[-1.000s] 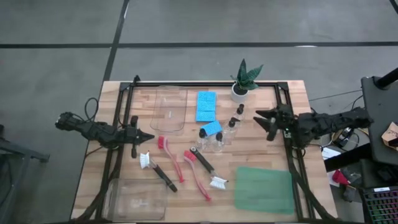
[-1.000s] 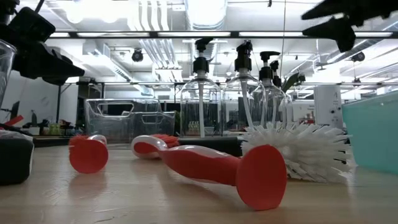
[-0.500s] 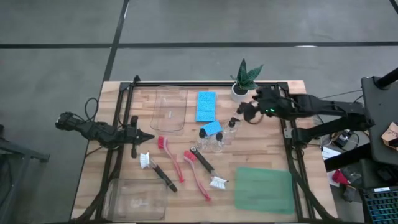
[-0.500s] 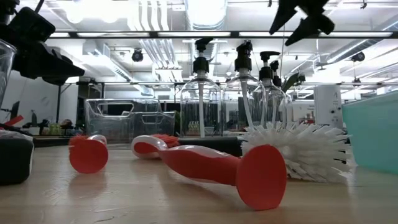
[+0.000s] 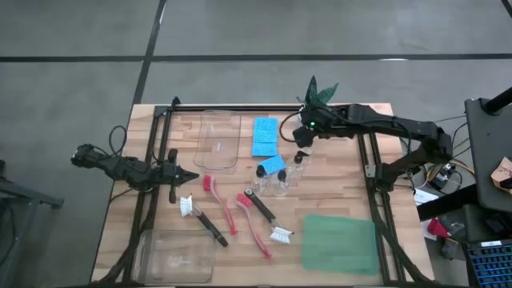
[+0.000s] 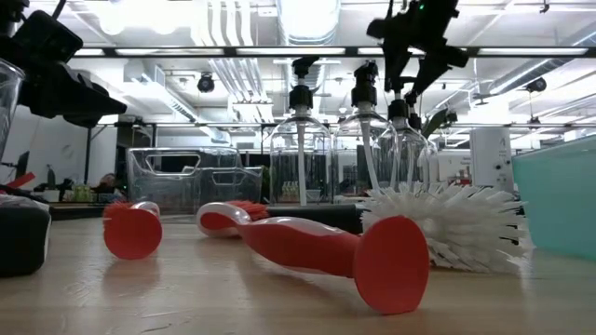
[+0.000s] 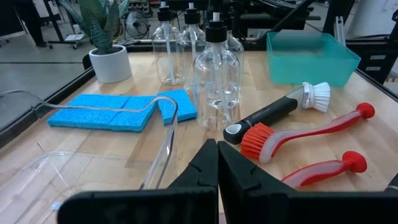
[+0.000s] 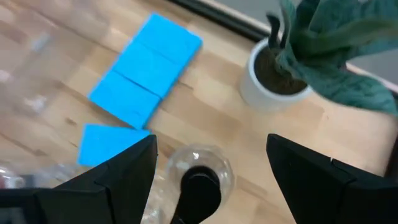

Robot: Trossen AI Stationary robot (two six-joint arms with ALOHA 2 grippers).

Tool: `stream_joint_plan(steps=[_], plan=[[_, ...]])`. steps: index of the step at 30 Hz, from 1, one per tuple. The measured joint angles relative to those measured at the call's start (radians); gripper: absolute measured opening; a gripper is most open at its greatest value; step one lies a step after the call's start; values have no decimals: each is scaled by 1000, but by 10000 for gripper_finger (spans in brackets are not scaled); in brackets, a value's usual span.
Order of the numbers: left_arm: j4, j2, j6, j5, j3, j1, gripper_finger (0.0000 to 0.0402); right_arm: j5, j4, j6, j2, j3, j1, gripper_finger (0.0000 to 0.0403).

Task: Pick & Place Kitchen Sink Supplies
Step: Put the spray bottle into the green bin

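My right gripper picks up the clear bottle by its black pump top [image 8: 200, 190] next, to set it in the green bin.
Four clear bottles with black pump tops stand upright mid-table [image 5: 282, 170]. My right gripper [image 5: 302, 136] hangs open above the bottle nearest the plant; its fingers [image 8: 109, 180] stand on either side of that bottle's black pump top [image 8: 200, 185] and do not touch it. In the low view the right gripper [image 6: 408, 67] is just above the pump heads. Three blue sponges [image 5: 265, 136] lie joined flat, and a fourth [image 5: 273, 165] lies beside the bottles. Red-handled [image 5: 221, 205] and black-handled [image 5: 267, 213] brushes lie nearer. My left gripper [image 5: 189, 176] waits shut at the left.
One clear tray [image 5: 218, 141] lies left of the sponges and another [image 5: 176, 254] sits at the near left corner. A green bin [image 5: 338, 244] lies near right. A potted plant [image 5: 314, 106] stands at the far edge, close behind my right gripper.
My right arm has swung in from the table's right edge toward the left and far side, arriving over the bottle beside the plant. Its fingers stay apart. Nothing on the table has moved.
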Motion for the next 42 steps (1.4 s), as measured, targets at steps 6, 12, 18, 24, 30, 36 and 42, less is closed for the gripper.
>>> stream_joint_plan(steps=[6,12,18,24,30,36,42], plan=[[0,0,0,0,0,0,0,-38,-34,2,27,3,-10,286],[0,0,0,0,0,0,0,-89,-41,31,23,3,-10,276],[0,0,0,0,0,0,0,-97,-87,57,26,3,-10,259],[0,0,0,0,0,0,0,-87,-81,59,28,2,-10,232],[0,0,0,0,0,0,0,-87,-81,57,28,2,-10,200],[0,0,0,0,0,0,0,-87,-80,56,28,2,-9,157],[0,0,0,0,0,0,0,-87,-80,51,28,2,-9,107]])
